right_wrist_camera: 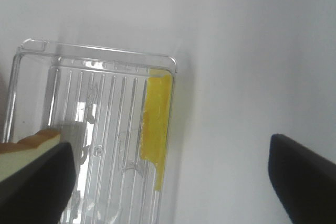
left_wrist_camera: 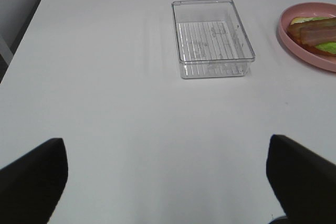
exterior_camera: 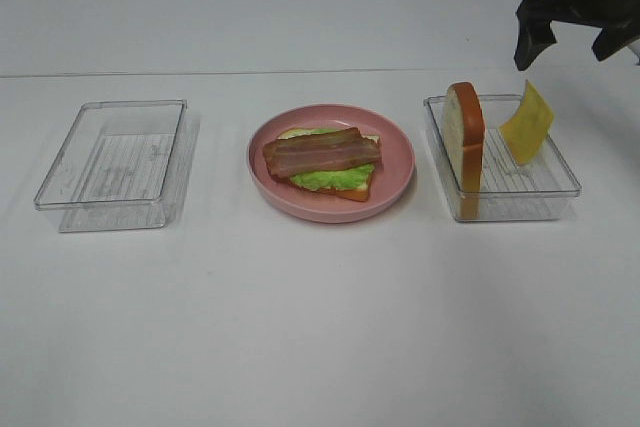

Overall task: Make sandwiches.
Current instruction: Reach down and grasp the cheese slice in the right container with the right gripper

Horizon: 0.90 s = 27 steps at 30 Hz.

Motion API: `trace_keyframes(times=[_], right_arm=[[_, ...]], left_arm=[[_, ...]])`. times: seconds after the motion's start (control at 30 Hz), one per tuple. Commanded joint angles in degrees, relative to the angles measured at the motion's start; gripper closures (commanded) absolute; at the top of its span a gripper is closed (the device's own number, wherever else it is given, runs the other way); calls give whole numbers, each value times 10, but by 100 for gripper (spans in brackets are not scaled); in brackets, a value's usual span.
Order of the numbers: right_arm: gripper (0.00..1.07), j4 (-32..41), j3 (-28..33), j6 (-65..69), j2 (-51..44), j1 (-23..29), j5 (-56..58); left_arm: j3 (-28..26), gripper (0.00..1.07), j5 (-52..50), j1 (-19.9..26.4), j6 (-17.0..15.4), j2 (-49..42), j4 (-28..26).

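The cheese has its upper corner standing above the rim of the tray. My right gripper should reach the cheese and grab it by that corner.
On the pink plate lies a partial sandwich: a bread slice under green lettuce, with brown bacon on top. A second bread slice stands on edge in the right clear tray, and a yellow cheese square leans against that tray's right wall. My right gripper hovers open above and behind that tray, empty. In the right wrist view the right gripper is beside the cheese and the bread. My left gripper is open and empty over bare table.
An empty clear tray sits at the left of the white table; in the left wrist view this tray lies ahead, with the plate and bacon off to one side. The table's far edge runs behind the trays.
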Motion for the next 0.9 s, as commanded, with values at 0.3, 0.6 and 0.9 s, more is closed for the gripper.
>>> trace_keyframes(times=[0.3,0.6,0.9], right_arm=[[11,2,0,-5,55,-1,-15],[25,4,0,-5,78,-1,-21],[53,3,0,6,79,-1,-23]], left_arm=[[1,11,-2,2,1,-10,-3],[1,11,-2,2,1,-10,-3],[1,11,-2,2,1,-10,-3]])
